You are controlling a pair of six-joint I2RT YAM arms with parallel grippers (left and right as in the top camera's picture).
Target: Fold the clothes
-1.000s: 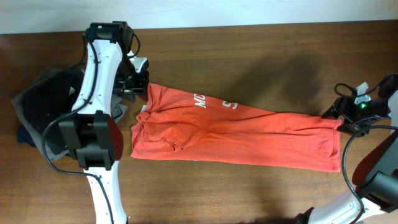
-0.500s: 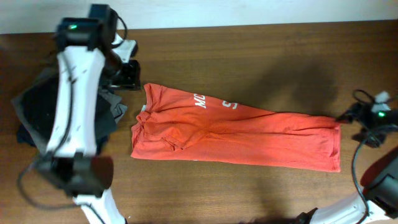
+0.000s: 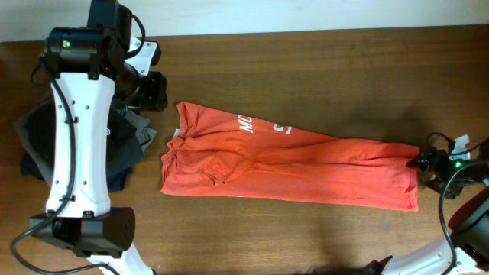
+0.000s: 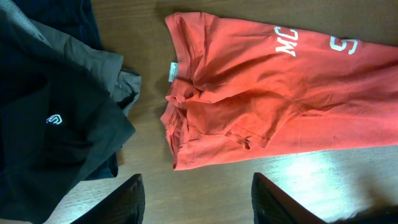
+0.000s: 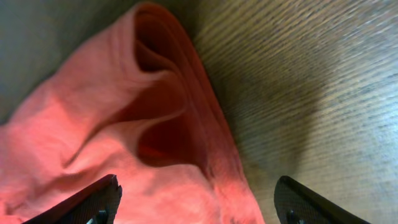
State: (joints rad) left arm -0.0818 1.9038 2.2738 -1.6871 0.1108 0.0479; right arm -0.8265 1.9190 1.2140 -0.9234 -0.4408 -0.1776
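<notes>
The red-orange shirt should be picked up next by its rumpled hem end (image 3: 406, 177) with my right gripper, so that end can be folded over toward the collar (image 3: 175, 153).
The clothes, one red-orange shirt (image 3: 290, 164), lie as a long flat band across the table, collar end to the left. White lettering (image 3: 263, 126) shows on its far side, and a small white neck tag (image 4: 173, 71) sits by the bunched collar. My left gripper (image 3: 153, 90) hovers beyond the collar end, open, with only bare wood between its fingers (image 4: 134, 200). In the left wrist view the shirt (image 4: 267, 93) fills the upper right. My right gripper (image 3: 425, 160) sits at the shirt's right end. It stands open over the rumpled hem corner (image 5: 155, 112) without pinching it.
A pile of dark folded garments (image 3: 46, 141) lies at the table's left edge, touching the left arm's base side; a black one with a small white logo (image 4: 56, 119) tops it. The table's back edge meets a white wall (image 3: 306, 15). A cable (image 3: 447, 206) loops by the right arm.
Both grippers have let go of the shirt and widened. The left arm rose and drew back from the collar; the right gripper came down lower at the hem corner. The shirt has stayed put.
</notes>
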